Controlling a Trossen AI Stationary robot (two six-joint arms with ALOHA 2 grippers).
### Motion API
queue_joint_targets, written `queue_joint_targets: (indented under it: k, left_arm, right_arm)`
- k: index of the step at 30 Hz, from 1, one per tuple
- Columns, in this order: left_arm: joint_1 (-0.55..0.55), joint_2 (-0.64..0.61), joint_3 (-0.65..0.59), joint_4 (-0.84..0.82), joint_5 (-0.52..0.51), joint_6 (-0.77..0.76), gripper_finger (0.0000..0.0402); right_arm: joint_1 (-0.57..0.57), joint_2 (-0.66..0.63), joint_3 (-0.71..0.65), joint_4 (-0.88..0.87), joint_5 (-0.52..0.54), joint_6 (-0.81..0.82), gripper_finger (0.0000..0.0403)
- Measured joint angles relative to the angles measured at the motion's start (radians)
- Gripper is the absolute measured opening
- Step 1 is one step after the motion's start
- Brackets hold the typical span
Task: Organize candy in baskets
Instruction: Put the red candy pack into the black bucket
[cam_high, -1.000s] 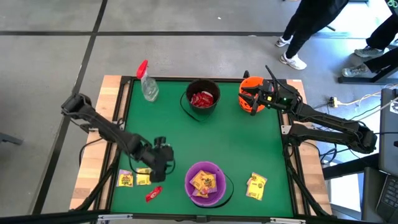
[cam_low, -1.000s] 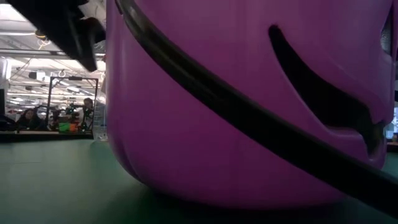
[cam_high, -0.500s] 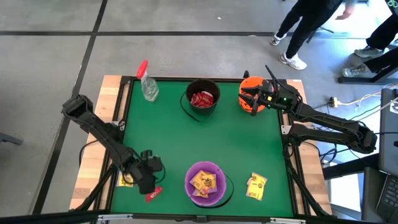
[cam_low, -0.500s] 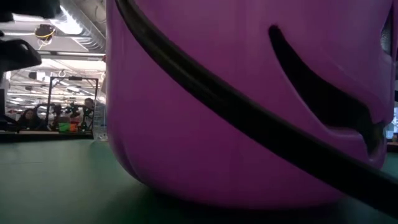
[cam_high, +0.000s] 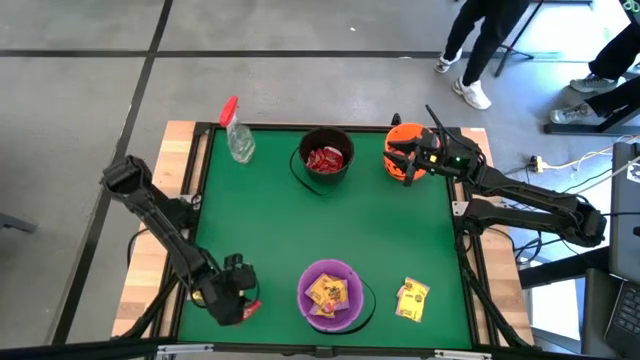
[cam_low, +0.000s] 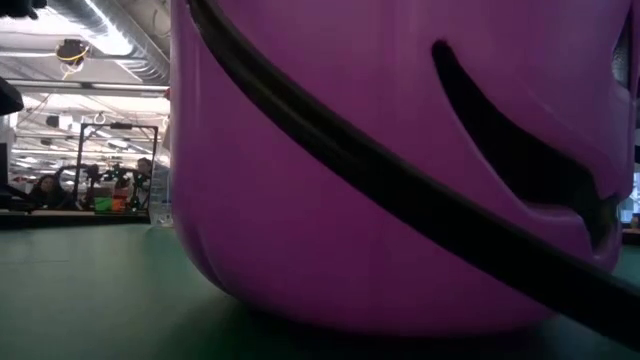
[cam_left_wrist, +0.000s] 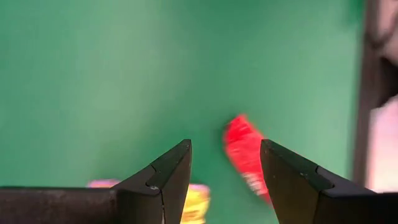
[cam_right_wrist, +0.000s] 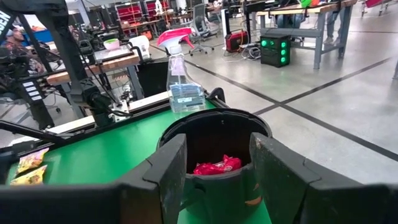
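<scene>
My fingers are above the red packet, too early to close as that would miss it. My left gripper lowers next, then closes on it.
My left gripper (cam_high: 238, 300) (cam_left_wrist: 225, 163) hangs open over the table's near left corner. A red candy packet (cam_left_wrist: 245, 155) (cam_high: 251, 308) lies flat on the mat just under and between its fingers, untouched. A yellow packet (cam_left_wrist: 196, 201) lies beside it, and the arm mostly hides it from above. The purple bucket (cam_high: 330, 293) (cam_low: 400, 160) holds yellow packets. The black bucket (cam_high: 325, 158) (cam_right_wrist: 214, 140) holds red packets (cam_right_wrist: 214, 167). My right gripper (cam_high: 412, 160) (cam_right_wrist: 219, 168) waits open at the orange bucket (cam_high: 400, 150). Another yellow packet (cam_high: 410, 298) lies right of the purple bucket.
A clear spray bottle with a red trigger (cam_high: 238, 135) (cam_right_wrist: 183, 90) stands at the far left of the green mat (cam_high: 300, 230). The mat's middle is bare. People walk on the floor beyond the table's far right corner (cam_high: 480, 60).
My left gripper has swung toward the table's near left corner, from beside the purple bucket to above the red and yellow packets there, and now covers the yellow ones from above. The right arm has kept still.
</scene>
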Motion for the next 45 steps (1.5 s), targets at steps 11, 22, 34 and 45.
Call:
queue_joint_targets:
  k: [11, 22, 34, 45]
  left_arm:
    - [-0.012, 0.076, 0.038, 0.135, 0.062, 0.002, 0.018]
    - [-0.011, 0.166, 0.064, 0.085, 0.209, -0.001, 0.018]
    - [-0.004, 0.205, 0.068, 0.07, 0.212, 0.003, 0.0144]
    - [0.096, 0.195, 0.124, 0.02, 0.282, 0.093, 0.0031]
  right_arm:
    - [0.0, 0.0, 0.0, -0.009, 0.019, -0.025, 0.0177]
    - [0.0, 0.0, 0.0, -0.022, 0.021, -0.026, 0.0177]
    - [0.0, 0.0, 0.0, -0.022, 0.022, -0.026, 0.0177]
    - [0.0, 0.0, 0.0, -0.022, 0.022, -0.025, 0.0177]
